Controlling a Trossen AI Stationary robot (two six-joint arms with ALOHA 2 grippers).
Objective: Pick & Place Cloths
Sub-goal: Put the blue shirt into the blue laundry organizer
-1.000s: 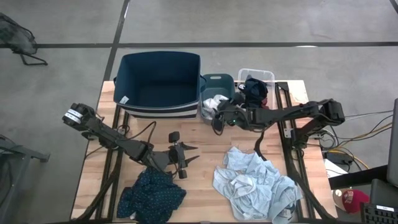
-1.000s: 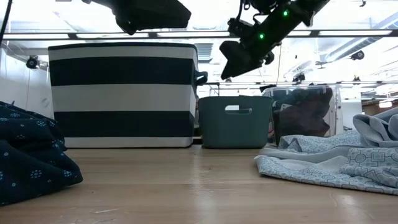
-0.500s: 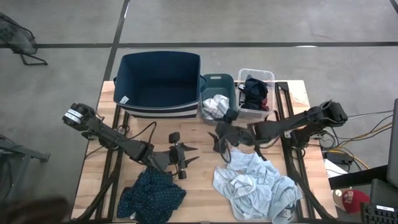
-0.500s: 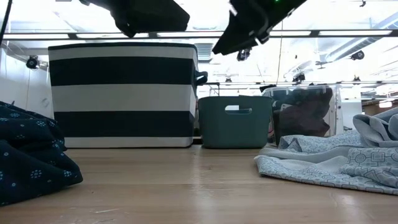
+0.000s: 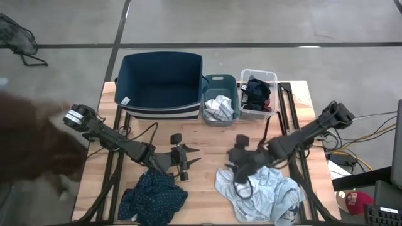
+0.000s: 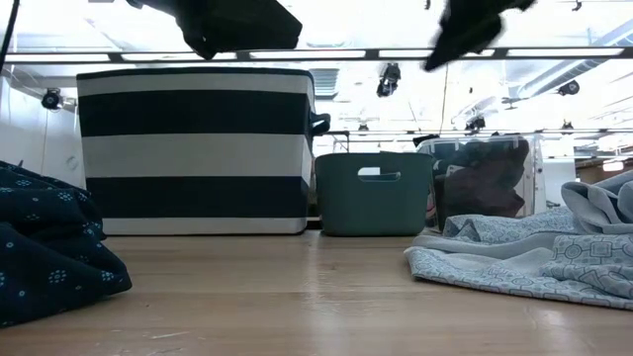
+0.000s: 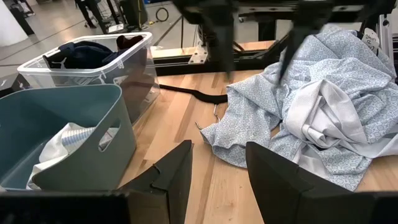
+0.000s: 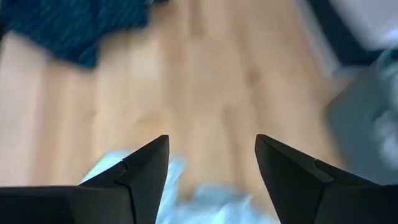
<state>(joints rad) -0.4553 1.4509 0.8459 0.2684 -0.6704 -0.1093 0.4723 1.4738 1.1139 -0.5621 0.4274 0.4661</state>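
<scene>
Next, my right gripper grabs the light blue shirt by a bunched fold (image 5: 224, 178), to place it in the navy bin (image 5: 160, 85).
A crumpled light blue shirt (image 5: 260, 188) lies on the table's near right part and also shows in the low view (image 6: 534, 259). The dark teal dotted piece (image 5: 152, 198) is bunched at the near left. A white piece (image 5: 218, 107) sits in the teal bin, and black and maroon pieces (image 5: 256, 90) in the clear bin. My right gripper (image 5: 239, 166) hovers open above the shirt's left edge (image 8: 205, 208), touching nothing. My left gripper (image 5: 193, 155) waits open over mid-table, above the dotted piece's far edge, fingers (image 7: 219, 146) facing the shirt (image 7: 311, 106).
Three bins stand along the far edge: a large navy bin (image 5: 160, 81), a small teal bin (image 5: 220, 81) and a clear bin (image 5: 257, 74). Bare wood (image 5: 207, 135) lies between the bins and the cloths. A dark blurred shape (image 5: 31, 144) shows beside the table's left edge.
My right gripper has swung from above the teal bin toward the table's near edge and now hangs over the light blue shirt. The white piece stays in the teal bin. A dark blur has come in at the table's left side.
</scene>
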